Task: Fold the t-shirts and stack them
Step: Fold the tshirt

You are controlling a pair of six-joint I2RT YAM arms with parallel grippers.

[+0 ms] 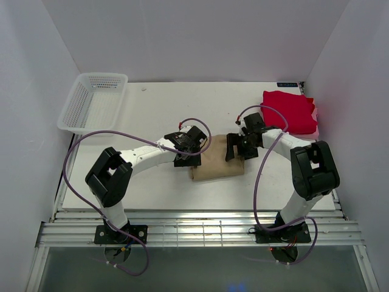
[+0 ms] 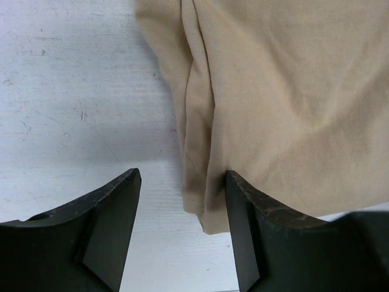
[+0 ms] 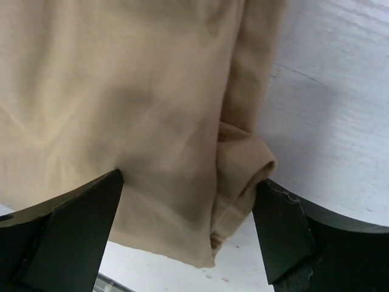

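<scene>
My right gripper grabs the tan t-shirt by its bunched corner next, through its folded layers, to stack it folded on the red t-shirt (image 1: 288,111).
The tan t-shirt (image 1: 217,163) lies folded into a small rectangle at the middle of the table. My left gripper (image 1: 187,149) is at its left end and my right gripper (image 1: 238,148) at its right end. In the left wrist view the left gripper (image 2: 182,174) is open: a corner of the tan t-shirt (image 2: 285,91) lies between the fingers, against the right finger (image 2: 261,237). The right gripper (image 3: 189,177) is wide open and straddles a bunched corner of the tan t-shirt (image 3: 121,91). The red t-shirt (image 1: 288,111) lies folded at the back right.
A white mesh basket (image 1: 91,101) stands at the back left corner. White walls close in the table on three sides. Purple cables loop over both arms. The metal rail with the arm bases (image 1: 200,231) runs along the near edge.
</scene>
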